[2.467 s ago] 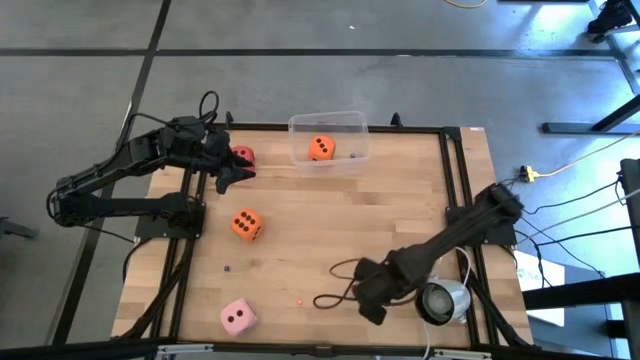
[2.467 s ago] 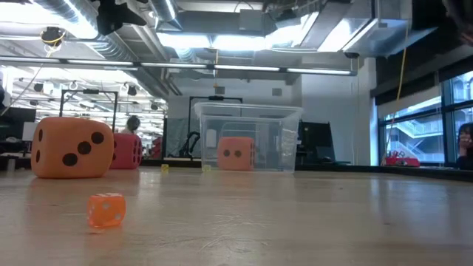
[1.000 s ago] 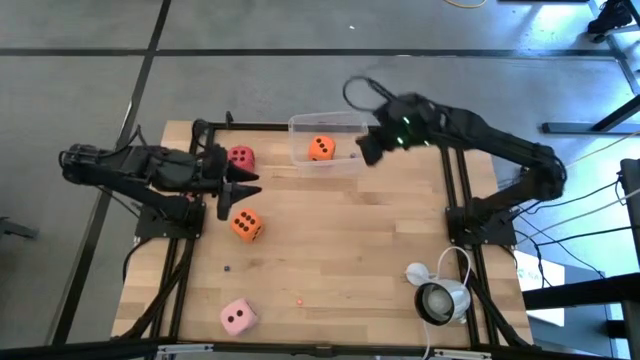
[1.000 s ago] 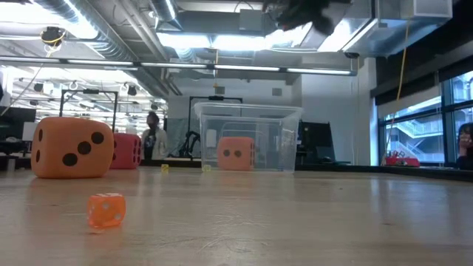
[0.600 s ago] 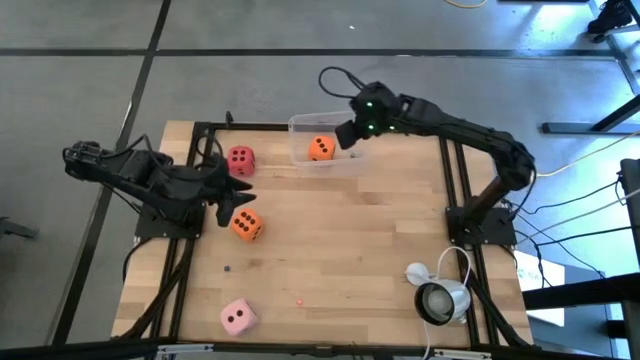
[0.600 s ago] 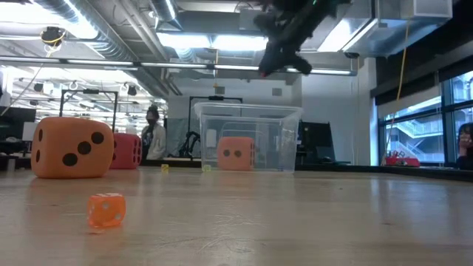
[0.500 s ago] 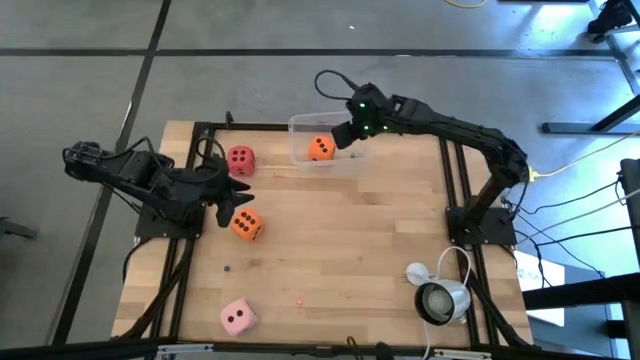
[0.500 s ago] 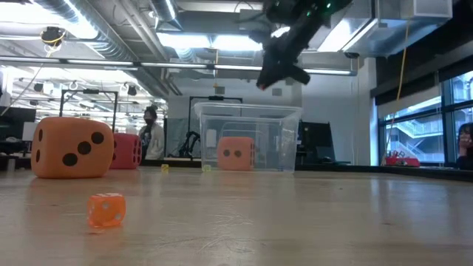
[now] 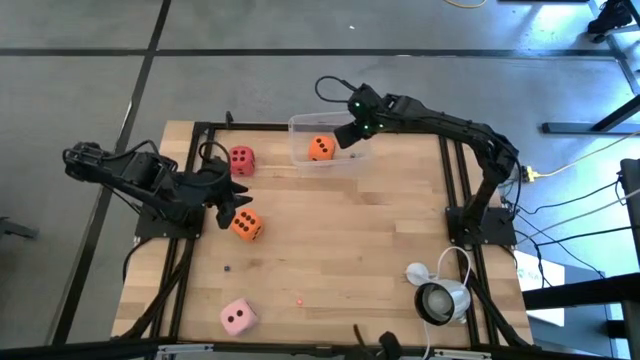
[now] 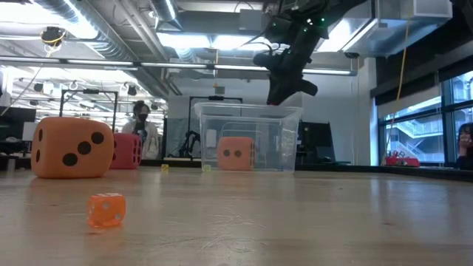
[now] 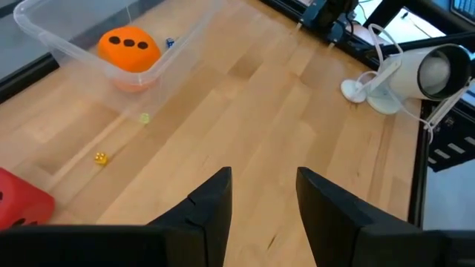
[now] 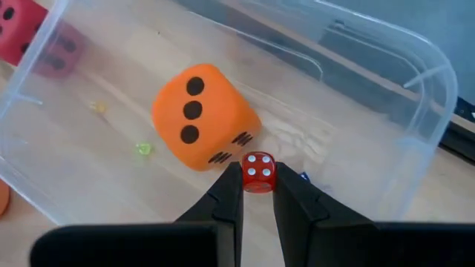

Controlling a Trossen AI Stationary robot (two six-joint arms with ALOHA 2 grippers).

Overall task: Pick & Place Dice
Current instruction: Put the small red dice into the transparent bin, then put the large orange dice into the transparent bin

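The red die (image 12: 258,172) is over the bottom of the bin within the bin's rim and would come to rest in the bin, so the robot's right gripper needs to open.
A clear plastic bin (image 9: 328,138) stands at the table's far edge with an orange die (image 9: 320,148) resting on its floor. My right gripper (image 12: 258,179) hovers over the bin's right part, shut on a tiny red die (image 12: 258,172). A second orange die (image 9: 245,225) sits on the wood just near-side of my left gripper (image 9: 233,200), which is open and holds nothing (image 11: 263,189). A red die (image 9: 241,158) lies left of the bin, and a pink die (image 9: 237,317) near the front edge. My right gripper pinches the tiny red die's two opposite sides (image 12: 258,182) between its fingertips. The fingers slant down into the bin's opening from the table's right. The die is lifted clear, above the bin's floor and beside the orange die (image 12: 204,119).
A white lamp-like device (image 9: 438,298) with its cable lies at the near right. Tiny dice are scattered about: an orange one (image 10: 107,209), a yellow one (image 11: 100,157), a green one (image 12: 142,148). Black frame rails (image 9: 455,180) run along both table sides. A person (image 10: 140,122) stands far behind.
My right gripper has swung toward the table's left and risen a little, ending just over the bin's rim with the tiny red die still between its fingers. My left gripper has tipped downward toward the orange die on the table.
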